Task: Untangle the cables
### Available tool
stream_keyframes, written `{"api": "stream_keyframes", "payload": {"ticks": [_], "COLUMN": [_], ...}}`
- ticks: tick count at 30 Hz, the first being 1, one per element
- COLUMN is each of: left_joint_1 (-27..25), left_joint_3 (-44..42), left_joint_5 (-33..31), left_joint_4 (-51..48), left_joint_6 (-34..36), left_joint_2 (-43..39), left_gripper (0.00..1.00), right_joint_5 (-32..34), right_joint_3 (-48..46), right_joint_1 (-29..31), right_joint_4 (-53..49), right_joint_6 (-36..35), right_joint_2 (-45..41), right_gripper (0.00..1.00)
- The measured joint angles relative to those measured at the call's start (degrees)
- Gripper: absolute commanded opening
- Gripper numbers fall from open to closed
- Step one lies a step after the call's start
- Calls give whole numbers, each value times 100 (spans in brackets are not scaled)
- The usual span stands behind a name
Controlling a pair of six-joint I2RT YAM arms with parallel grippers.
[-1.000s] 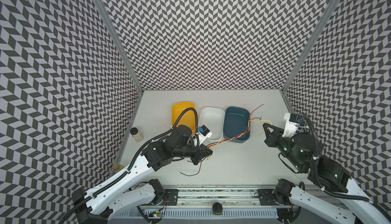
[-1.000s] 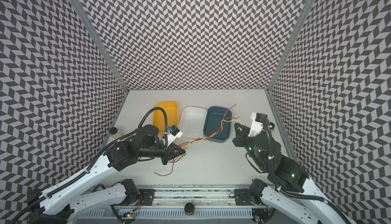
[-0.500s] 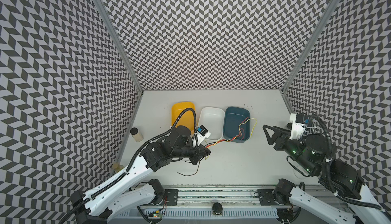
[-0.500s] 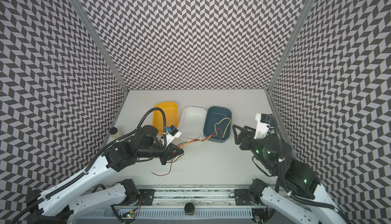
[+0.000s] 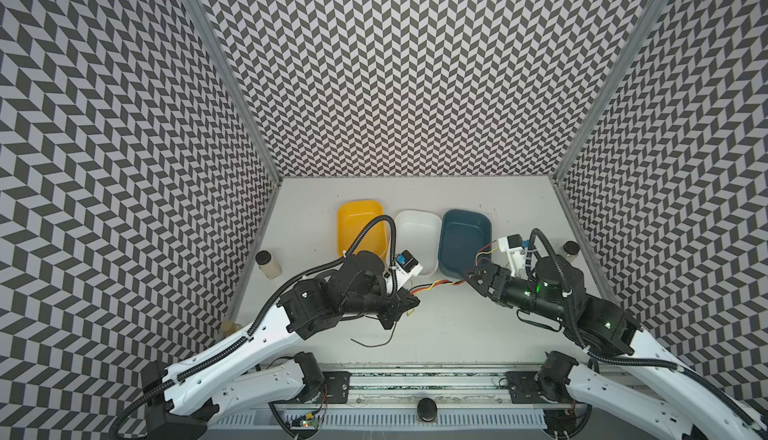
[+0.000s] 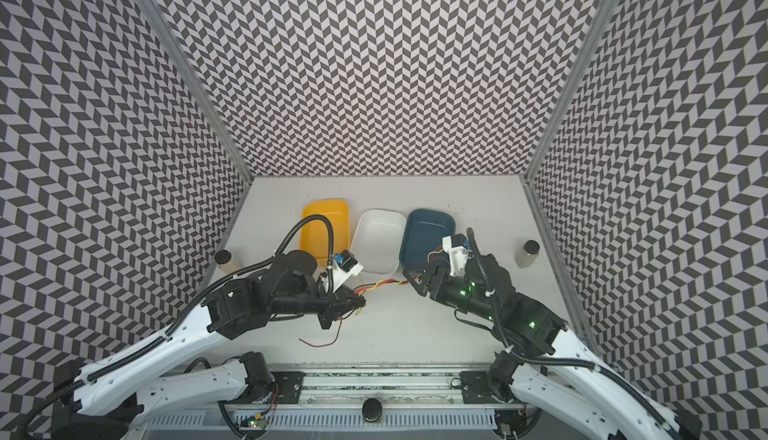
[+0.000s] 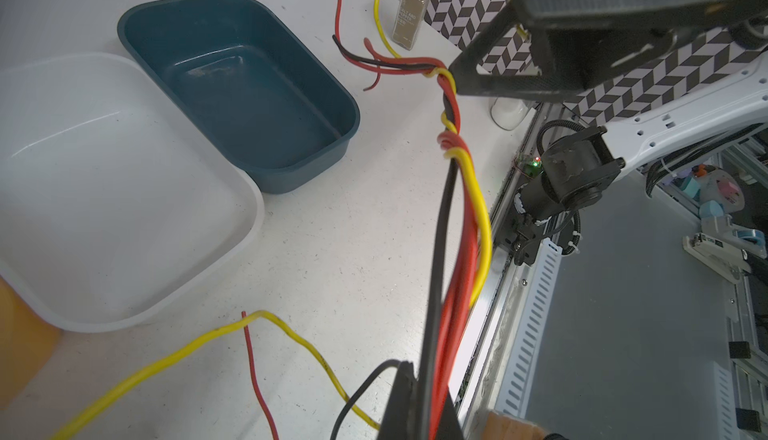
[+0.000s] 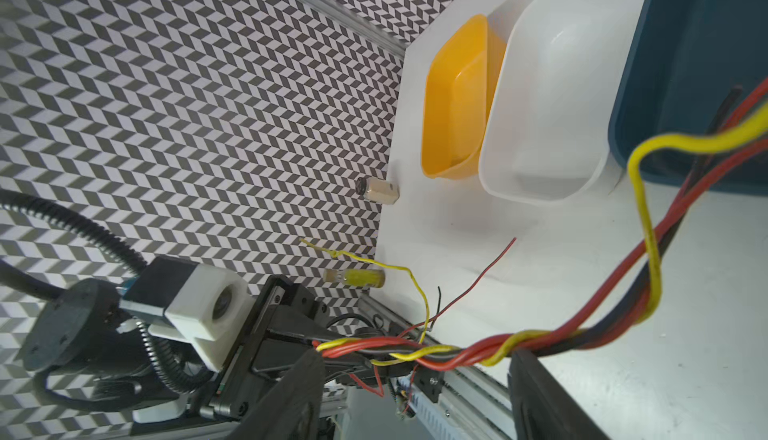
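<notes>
I should next grab the bundle with my right gripper where its twist opens toward the bundle's far ends, so its twisted part stays free to untangle.
The cables are thin red, yellow and black wires twisted into one bundle hanging between my two grippers, just in front of the tubs. My left gripper is shut on one end of the bundle, and loose yellow, red and black tails spill out behind it. My right gripper is open. In the right wrist view its jaws stand wide on either side of the twisted stretch without pinching it. The far ends trail beside the blue tub.
Three tubs stand in a row behind the cables: yellow, white and blue. A small jar stands by the left wall and another by the right wall. A loose dark-red tail lies towards the front edge.
My right gripper has opened, let the far cable ends drop by the blue tub and moved left to straddle the bundle. The left gripper has kept its hold and barely moved.
</notes>
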Motion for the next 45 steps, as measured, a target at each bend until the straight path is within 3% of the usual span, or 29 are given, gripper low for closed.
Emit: {"api": "stream_keyframes", "payload": {"ticks": [6,12,22,27,34,40,45], "left_joint_1": [-83,-175,-1045,-1174,-1182,-1047,-549], "left_joint_3": [37,133,505,505,516,413,350], "left_joint_5": [-203,-302,-426,-540,-649,-527,122], "left_joint_4": [-2,-2,20,13,11,37,284], "left_joint_6": [2,-2,-133,-155,-136,-61,-46], "left_joint_2": [125,181,138,57,-52,-136,-245], "left_gripper": [0,0,0,0,0,0,0], "right_joint_5": [199,638,1106,1250,1331,1611,1386], "right_joint_3": [-470,-518,-796,-787,-789,-817,-960], "right_joint_1": [319,350,348,348,348,387,387], "right_joint_4": [240,232,1071,1370,1569,1799,2610], "right_joint_6": [839,1058,793,616,444,-168,-1010], "right_joint_2": [-33,-330,-13,-42,-92,-732,-901], "right_gripper": [75,76,75,77,35,0,0]}}
